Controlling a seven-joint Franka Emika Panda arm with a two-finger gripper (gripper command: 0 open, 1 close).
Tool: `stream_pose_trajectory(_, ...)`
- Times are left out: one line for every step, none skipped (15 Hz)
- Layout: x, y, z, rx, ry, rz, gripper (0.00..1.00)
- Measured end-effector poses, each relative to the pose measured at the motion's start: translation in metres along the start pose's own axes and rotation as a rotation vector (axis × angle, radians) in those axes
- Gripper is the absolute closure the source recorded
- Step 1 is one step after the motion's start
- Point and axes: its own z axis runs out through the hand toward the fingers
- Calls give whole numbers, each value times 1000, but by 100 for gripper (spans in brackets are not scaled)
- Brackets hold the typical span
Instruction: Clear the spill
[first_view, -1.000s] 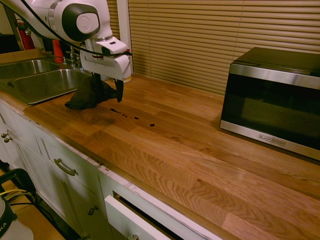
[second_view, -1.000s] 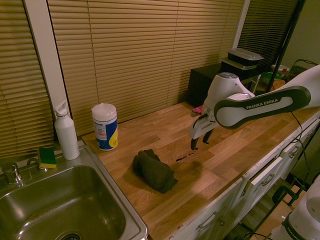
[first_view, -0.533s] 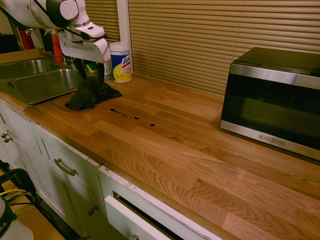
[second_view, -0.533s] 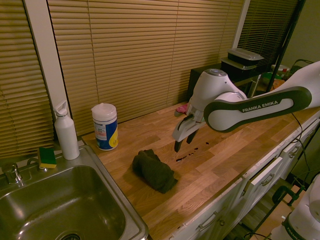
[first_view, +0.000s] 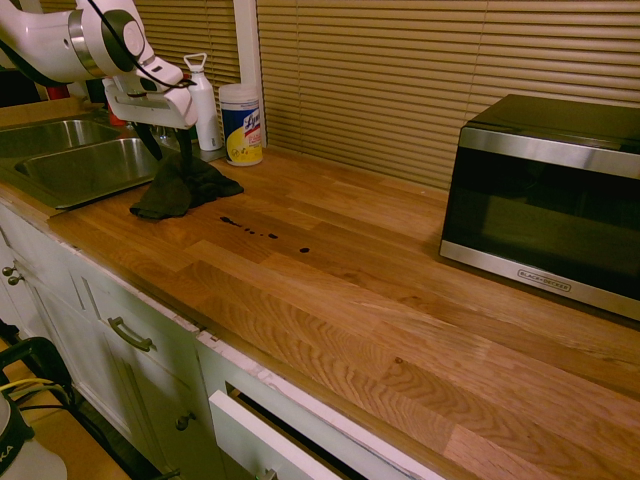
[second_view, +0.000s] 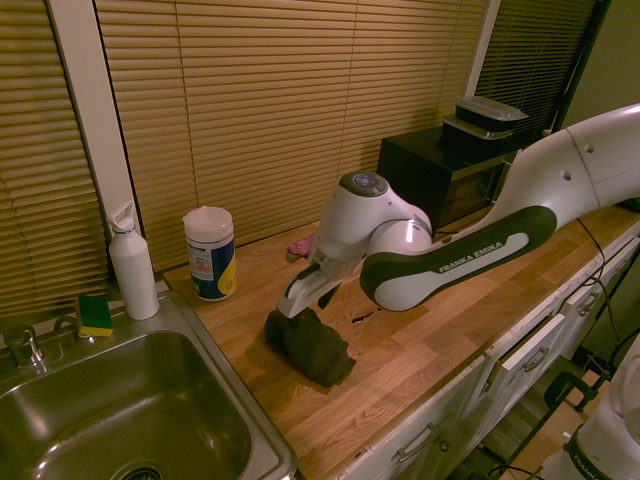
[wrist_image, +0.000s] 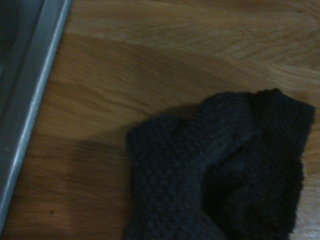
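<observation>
My gripper pinches the rag by the raised fold at its crumpled middle (first_view: 184, 167) next, since the rag's edges spread low over the wood.
The spill (first_view: 265, 234) is a short trail of small dark drops and smears on the wooden counter (first_view: 380, 300), ending in a single drop (first_view: 304, 249). In the second exterior view only a bit of the spill (second_view: 360, 320) shows beside the arm. A crumpled dark rag (first_view: 181, 186) lies to the sink side of the trail, near the counter's front edge. My gripper (first_view: 167, 147) hangs open just over the rag (second_view: 312, 346), fingers pointing down with nothing between them. The wrist view shows the rag (wrist_image: 225, 175) close up on the wood.
A steel sink (first_view: 70, 165) borders the rag's side; its rim (wrist_image: 30, 100) shows in the wrist view. A wipes canister (first_view: 241, 124), a white bottle (first_view: 206, 100) and a sponge (second_view: 95, 315) stand behind. A microwave (first_view: 550, 190) sits far along the counter.
The arm has swung from above the spill toward the sink and is now over the rag. The gripper stayed open. Rag and spill have not moved.
</observation>
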Motion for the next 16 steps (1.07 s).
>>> stream_pose_trajectory(-3, -8, 8, -4, 11, 9, 0)
stream_pose_trajectory(-4, -14, 16, -9, 23, 19, 0)
stream_pose_trajectory(-3, -20, 25, -16, 30, 34, 0)
stream_pose_trajectory(0, -24, 34, -23, 31, 49, 100)
stream_pose_trajectory(4, -26, 41, -31, 32, 66, 100)
stream_pose_trajectory(9, -27, 47, -41, 32, 80, 100)
stream_pose_trajectory(14, -27, 51, -50, 34, 88, 100)
stream_pose_trajectory(17, -26, 53, -58, 34, 94, 100)
stream_pose_trajectory(19, -24, 55, -65, 33, 101, 100)
stream_pose_trajectory(20, -23, 56, -76, 29, 110, 100)
stream_pose_trajectory(22, -20, 57, -89, 24, 120, 100)
stream_pose_trajectory(23, -18, 59, -104, 22, 125, 100)
stream_pose_trajectory(24, -16, 62, -116, 19, 128, 100)
stream_pose_trajectory(24, -15, 64, -126, 15, 130, 100)
stream_pose_trajectory(23, -15, 66, -129, 11, 132, 100)
stream_pose_trajectory(22, -15, 67, -130, 9, 132, 100)
